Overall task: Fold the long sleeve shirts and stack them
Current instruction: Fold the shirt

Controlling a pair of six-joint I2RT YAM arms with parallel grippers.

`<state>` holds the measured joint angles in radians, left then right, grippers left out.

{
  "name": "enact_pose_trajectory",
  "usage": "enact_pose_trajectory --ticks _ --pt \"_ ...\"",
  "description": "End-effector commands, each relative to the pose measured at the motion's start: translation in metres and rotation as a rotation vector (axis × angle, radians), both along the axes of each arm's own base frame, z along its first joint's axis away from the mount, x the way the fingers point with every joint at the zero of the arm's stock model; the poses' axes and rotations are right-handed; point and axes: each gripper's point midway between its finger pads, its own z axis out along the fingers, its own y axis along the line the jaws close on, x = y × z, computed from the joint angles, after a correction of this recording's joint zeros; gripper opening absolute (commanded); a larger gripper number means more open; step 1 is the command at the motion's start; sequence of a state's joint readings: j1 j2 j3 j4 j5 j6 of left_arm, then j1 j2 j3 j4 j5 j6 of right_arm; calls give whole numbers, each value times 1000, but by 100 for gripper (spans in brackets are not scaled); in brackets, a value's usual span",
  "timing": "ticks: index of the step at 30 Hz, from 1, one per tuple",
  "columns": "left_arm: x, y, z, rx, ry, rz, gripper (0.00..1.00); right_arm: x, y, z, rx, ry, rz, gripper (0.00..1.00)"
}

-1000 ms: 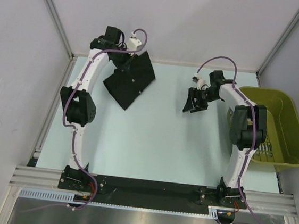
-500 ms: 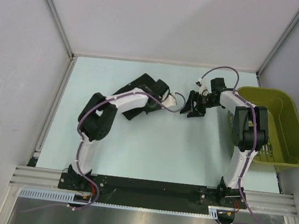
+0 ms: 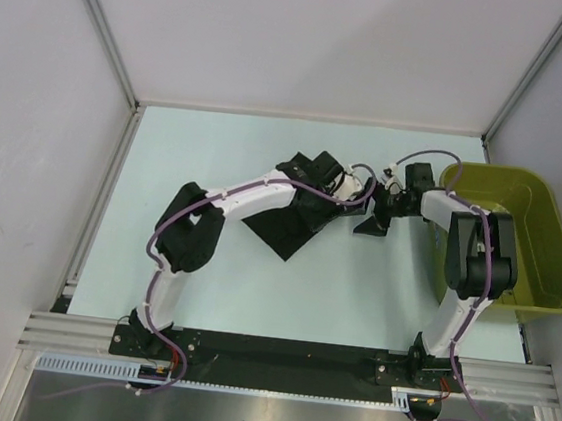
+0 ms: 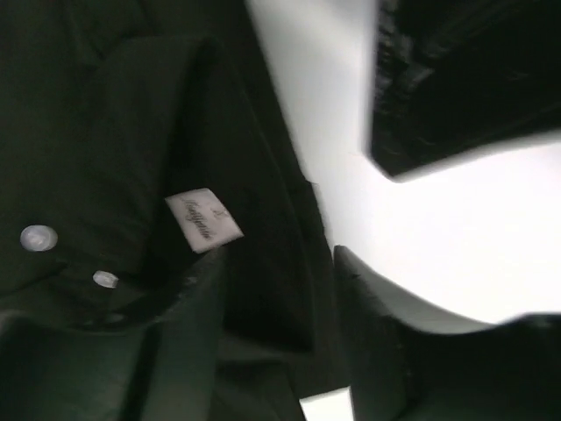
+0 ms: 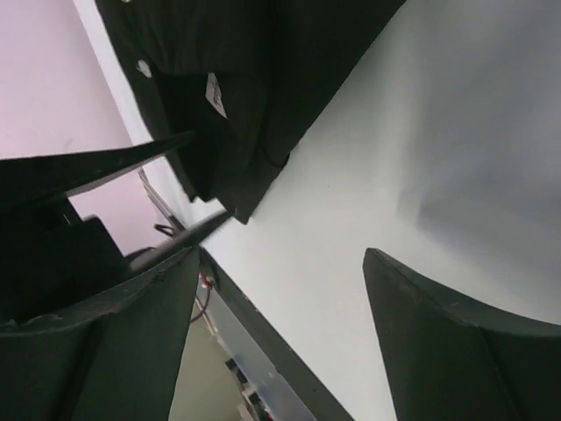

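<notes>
I need to grab the black shirt's edge [image 3: 360, 200] [image 5: 277, 156] beside the neck label with my right gripper next, so my left gripper is free to straighten the fold.
One black long sleeve shirt [image 3: 281, 229] lies folded on the pale table near the middle. Its white neck label [image 4: 203, 219] and two buttons show in the left wrist view. My left gripper [image 3: 349, 189] reaches across to the shirt's right end. Its jaws [image 4: 280, 351] stand apart, with loose black cloth lying between the fingers [image 4: 180, 351]. Just right of it, my right gripper [image 3: 372, 223] is open over bare table, nothing between its fingers [image 5: 438, 342]. The right wrist view shows the shirt [image 5: 263, 79] lying ahead of that gripper [image 5: 280, 333].
An olive-green basket [image 3: 549, 239] stands at the table's right edge, beside the right arm. Grey walls enclose the table on the left, back and right. The two grippers are close together, and the right gripper [image 4: 456, 79] appears in the left wrist view.
My left arm swung from the far left corner to the middle, carrying the shirt, and its jaws have opened. The shirt now lies on the table. The right gripper opened wider.
</notes>
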<state>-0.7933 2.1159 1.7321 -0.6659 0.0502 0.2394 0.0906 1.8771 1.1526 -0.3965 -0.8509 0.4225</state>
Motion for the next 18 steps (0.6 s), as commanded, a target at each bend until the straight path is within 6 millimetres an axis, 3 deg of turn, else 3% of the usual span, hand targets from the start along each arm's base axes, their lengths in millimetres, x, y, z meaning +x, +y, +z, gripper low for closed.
enact_pose_trajectory --ticks 1,4,7,11,12,14,15,17,18 --pt "-15 12 85 -267 65 12 64 11 10 13 53 -5 -126 87" --pt "-9 46 114 -379 89 60 67 10 25 1 66 61 -180 91" --pt "2 83 125 -437 92 131 69 5 40 -16 75 121 -212 94" --pt "14 122 128 -503 81 246 70 14 57 -30 87 91 -265 93" --pt "17 137 120 -507 91 294 70 19 58 -35 78 72 -289 92" --pt "19 148 127 -551 81 335 70 21 63 -48 75 97 -307 89" --pt "20 159 121 -556 90 372 70 24 64 -49 74 94 -314 88" --pt "21 166 123 -583 81 394 72 27 70 -59 73 99 -326 77" --pt "21 176 119 -584 81 420 72 30 74 -59 74 95 -321 63"
